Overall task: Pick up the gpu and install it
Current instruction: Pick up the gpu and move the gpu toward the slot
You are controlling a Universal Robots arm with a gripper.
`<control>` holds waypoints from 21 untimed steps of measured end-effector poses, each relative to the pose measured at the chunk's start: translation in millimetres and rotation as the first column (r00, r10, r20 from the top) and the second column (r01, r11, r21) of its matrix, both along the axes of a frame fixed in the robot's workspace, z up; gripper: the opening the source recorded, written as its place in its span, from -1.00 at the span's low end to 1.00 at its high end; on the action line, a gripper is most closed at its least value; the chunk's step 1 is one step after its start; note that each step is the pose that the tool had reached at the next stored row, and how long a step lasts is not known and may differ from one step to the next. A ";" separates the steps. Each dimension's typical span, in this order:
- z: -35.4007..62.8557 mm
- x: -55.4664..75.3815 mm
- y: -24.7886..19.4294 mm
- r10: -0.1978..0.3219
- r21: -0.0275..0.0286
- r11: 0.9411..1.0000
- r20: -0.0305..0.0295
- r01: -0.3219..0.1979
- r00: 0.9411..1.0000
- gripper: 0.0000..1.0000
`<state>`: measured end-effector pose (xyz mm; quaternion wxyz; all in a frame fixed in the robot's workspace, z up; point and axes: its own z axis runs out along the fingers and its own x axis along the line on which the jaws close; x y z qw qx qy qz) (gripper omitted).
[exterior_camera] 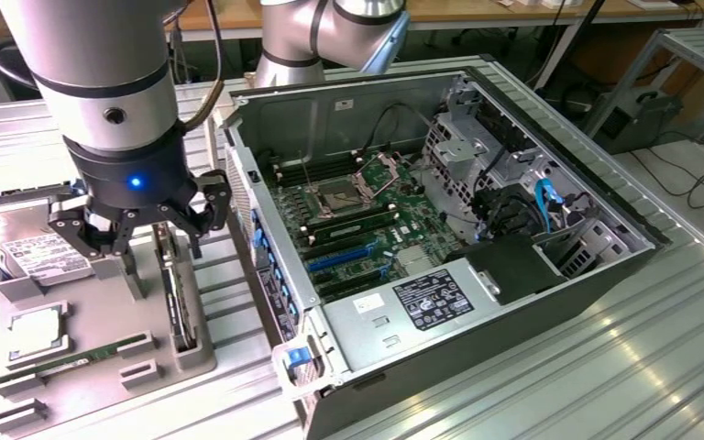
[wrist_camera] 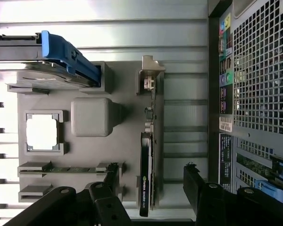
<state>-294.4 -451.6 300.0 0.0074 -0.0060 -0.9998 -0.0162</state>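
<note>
The robot will next use its gripper to grab the GPU by its flat-sided black cooler (wrist_camera: 145, 175), since the silver bracket (wrist_camera: 150, 77) flares out at one end.
The gpu (exterior_camera: 177, 302) stands on its edge in a slot of the grey holder tray (exterior_camera: 107, 385), at the exterior view's left of the open computer case (exterior_camera: 450, 238). In the wrist view the gpu (wrist_camera: 145, 179) is a thin black edge with a label, and its silver bracket (wrist_camera: 150, 77) is at the far end. My gripper (exterior_camera: 142, 247) hangs open just above the card's end. In the wrist view the gripper (wrist_camera: 151, 188) has one dark finger on each side of the card, apart from it. The motherboard's blue slots (exterior_camera: 340, 258) lie bare inside the case.
The tray also carries a hard drive (exterior_camera: 34, 252) with a blue caddy (wrist_camera: 68, 56), a processor (wrist_camera: 42, 132), a RAM stick (wrist_camera: 66, 168) and a grey block (wrist_camera: 92, 117). The case's rear wall (wrist_camera: 262, 70) stands close beside the tray. Ribbed metal tabletop (exterior_camera: 597, 367) lies around.
</note>
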 end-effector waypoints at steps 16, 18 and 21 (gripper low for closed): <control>-82.8 -5.0 0.5 0.025 -0.004 1.000 0.000 -0.025 1.000 -0.10; -82.8 -4.2 0.5 0.025 -0.004 1.000 0.000 -0.025 1.000 -0.12; -82.7 -4.1 0.5 0.025 -0.005 1.000 0.000 -0.025 1.000 -0.39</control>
